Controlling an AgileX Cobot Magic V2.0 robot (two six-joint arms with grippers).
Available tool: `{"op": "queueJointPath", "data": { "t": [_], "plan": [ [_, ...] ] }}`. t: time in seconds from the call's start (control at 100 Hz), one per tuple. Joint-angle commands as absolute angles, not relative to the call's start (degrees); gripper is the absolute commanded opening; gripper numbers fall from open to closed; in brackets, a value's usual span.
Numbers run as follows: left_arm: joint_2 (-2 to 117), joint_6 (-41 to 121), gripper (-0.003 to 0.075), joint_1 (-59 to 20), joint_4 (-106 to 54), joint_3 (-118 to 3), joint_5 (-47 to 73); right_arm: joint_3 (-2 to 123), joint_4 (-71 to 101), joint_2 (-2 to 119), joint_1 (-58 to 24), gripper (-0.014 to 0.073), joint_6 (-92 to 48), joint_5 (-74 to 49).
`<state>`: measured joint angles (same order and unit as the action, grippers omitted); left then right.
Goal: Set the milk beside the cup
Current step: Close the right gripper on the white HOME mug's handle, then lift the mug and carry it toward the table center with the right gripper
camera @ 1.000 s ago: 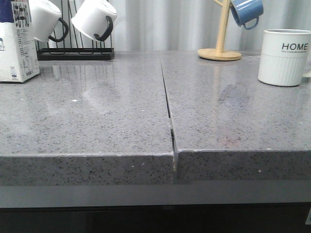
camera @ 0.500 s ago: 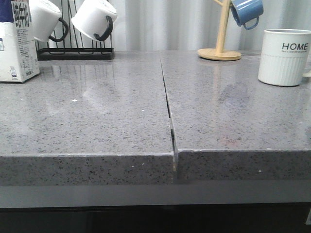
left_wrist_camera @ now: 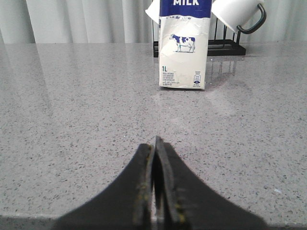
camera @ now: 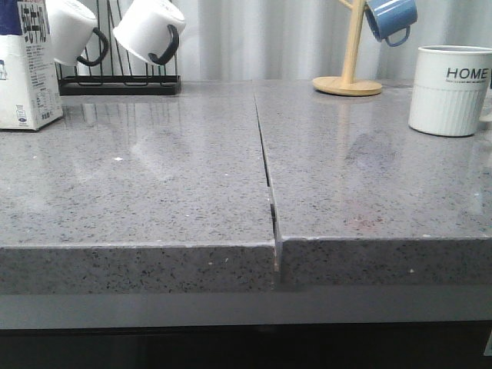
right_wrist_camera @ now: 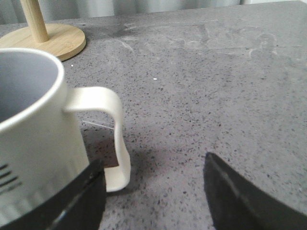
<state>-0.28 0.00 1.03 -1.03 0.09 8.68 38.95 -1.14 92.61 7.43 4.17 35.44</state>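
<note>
My right gripper's open fingers stop short of the cup's handle (right_wrist_camera: 120, 139) and would miss it, so it is too early to close. Next, the gripper should move about 5 cm toward the handle and about 1 cm down.
The milk carton (camera: 27, 65), white with a dark blue top, stands upright at the far left of the grey counter; in the left wrist view the milk (left_wrist_camera: 184, 45) shows its cow picture, well ahead of my left gripper (left_wrist_camera: 156, 143), which is shut and empty low over the counter. The white ribbed "HOME" cup (camera: 450, 91) stands at the far right. In the right wrist view the cup (right_wrist_camera: 33, 129) is close, its handle (right_wrist_camera: 108, 129) just ahead of my open, empty right gripper (right_wrist_camera: 153, 165). Neither gripper shows in the front view.
A black wire rack (camera: 119, 81) holds two white mugs with black handles (camera: 150, 31) behind the milk. A wooden mug tree (camera: 347, 81) with a blue mug (camera: 390, 19) stands at the back right. A seam (camera: 265, 165) splits the counter in two.
</note>
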Motion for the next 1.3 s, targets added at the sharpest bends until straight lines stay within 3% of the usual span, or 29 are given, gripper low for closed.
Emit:
{"op": "queueJointPath", "data": {
  "t": [0.0,0.34,0.41,0.58,0.71,0.96,1.29],
  "plan": [
    [-2.1,0.0,-0.0021,1.1,-1.3,2.4,3.6,42.0,-1.4,92.1,7.9,0.0455,3.8,40.5],
    [-2.1,0.0,-0.0021,1.1,-1.3,2.4,3.6,48.7,-1.7,98.1,7.8,0.0433,3.8,40.2],
    [-2.1,0.0,-0.0021,1.1,-1.3,2.4,3.6,49.8,-1.7,99.3,7.8,0.0356,3.8,40.1],
    [-2.1,0.0,-0.0021,1.1,-1.3,2.4,3.6,50.7,-1.8,100.0,7.7,0.0069,3.8,40.1],
    [-2.1,0.0,-0.0021,1.1,-1.3,2.4,3.6,50.7,-1.8,100.0,7.7,-0.0071,3.8,40.0],
    [-2.1,0.0,-0.0021,1.1,-1.3,2.4,3.6,50.7,-1.8,97.9,5.7,-0.0067,3.8,38.5],
    [-2.1,0.0,-0.0021,1.1,-1.3,2.4,3.6,51.2,2.2,91.2,-5.1,-0.0066,3.8,32.2]
  ]
}}
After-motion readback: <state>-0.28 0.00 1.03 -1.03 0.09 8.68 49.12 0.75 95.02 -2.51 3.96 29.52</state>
